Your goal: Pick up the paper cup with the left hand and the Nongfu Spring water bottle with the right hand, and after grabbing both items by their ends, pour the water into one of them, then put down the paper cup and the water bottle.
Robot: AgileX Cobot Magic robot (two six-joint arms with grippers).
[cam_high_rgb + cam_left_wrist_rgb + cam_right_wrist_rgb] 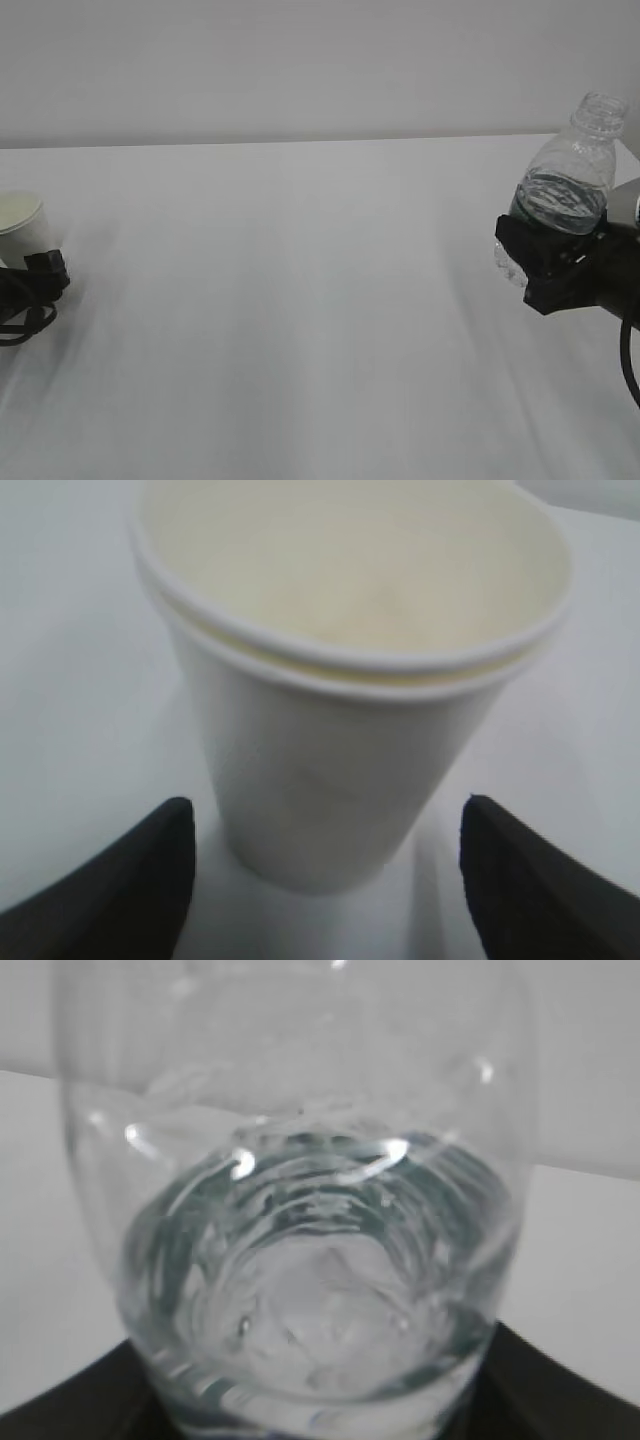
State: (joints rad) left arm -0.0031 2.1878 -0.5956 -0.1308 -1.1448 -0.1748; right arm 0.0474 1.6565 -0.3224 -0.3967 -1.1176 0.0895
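Note:
The paper cup gets wider than my open fingers toward its rim, so my left gripper needs to grab the narrow lower side of the cup next.
The paper cup stands upright at the table's far left, white with a pale yellowish inside. In the left wrist view the cup sits between the two black fingers, with a gap on each side. My left gripper is open around its base and shows as a black shape beside the cup. At the far right my right gripper is shut on the lower end of the Nongfu Spring water bottle. The bottle leans, its capless neck up and to the right. Water fills its lower part.
The white table runs back to a pale wall. Black cables loop beside the left gripper at the left edge. The bottle and right gripper sit close to the right edge of the exterior view.

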